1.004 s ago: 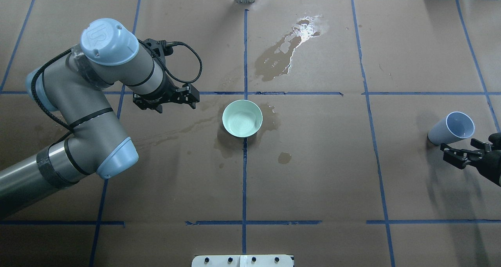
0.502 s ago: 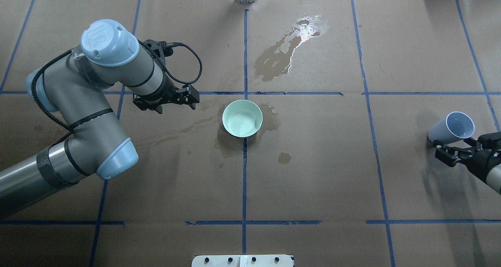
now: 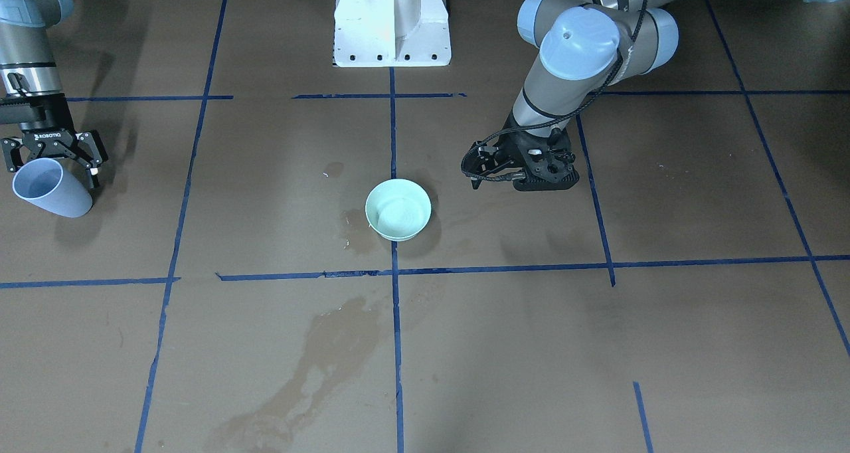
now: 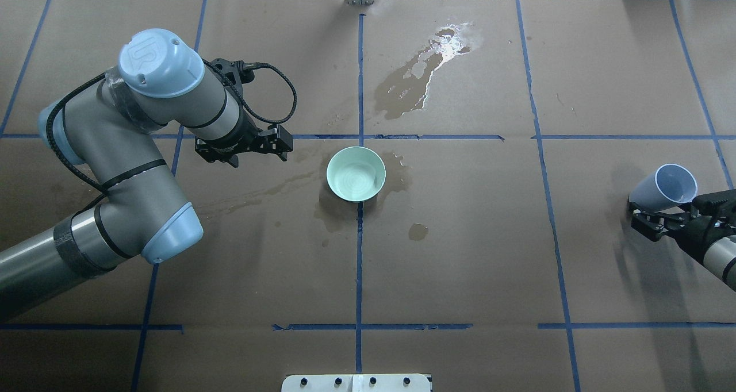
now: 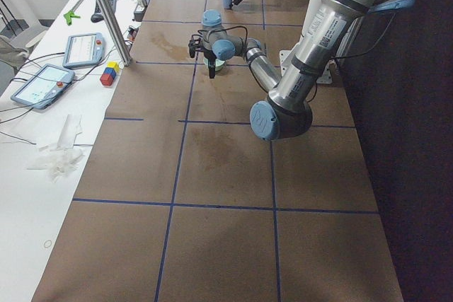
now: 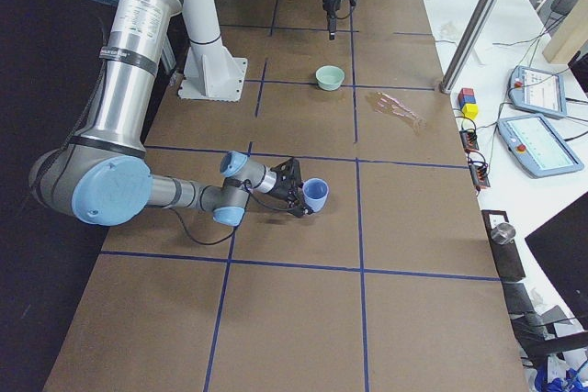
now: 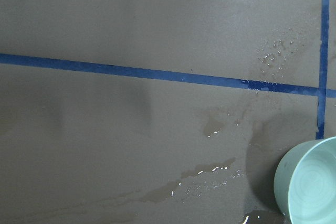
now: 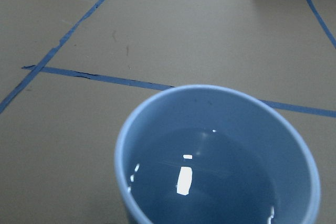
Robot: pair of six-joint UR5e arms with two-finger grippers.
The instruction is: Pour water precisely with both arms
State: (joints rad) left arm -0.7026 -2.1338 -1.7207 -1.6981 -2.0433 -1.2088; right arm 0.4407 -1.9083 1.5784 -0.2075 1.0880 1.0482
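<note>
My right gripper should next hold the pale blue cup by its side (image 3: 64, 198). It then needs to pour the cup's water precisely into the mint-green bowl.
A pale blue cup (image 4: 664, 186) stands at the table's right end, but at the left in the front view (image 3: 50, 188). The right wrist view shows it close up (image 8: 157, 129), with clear water (image 8: 210, 182) glinting inside. My right gripper (image 4: 666, 211) is open, its fingers on either side of the cup's near wall and not closed on it (image 3: 52, 164). A mint-green bowl (image 4: 356, 173) sits at the table's centre (image 3: 398, 209). My left gripper (image 4: 244, 146) points down, open and empty, just left of the bowl (image 3: 521, 174). The bowl's edge shows in the left wrist view (image 7: 310, 182).
Brown paper with blue tape lines covers the table. A large wet stain (image 4: 420, 76) lies beyond the bowl, and smaller wet patches (image 4: 339, 214) surround it. The white pedestal (image 3: 392, 21) stands at the robot's side. Tablets and coloured blocks lie beyond the far edge (image 6: 469, 103).
My right gripper has moved left and forward up to the blue cup, so its open fingers now flank it. The left arm, bowl and cup have not moved.
</note>
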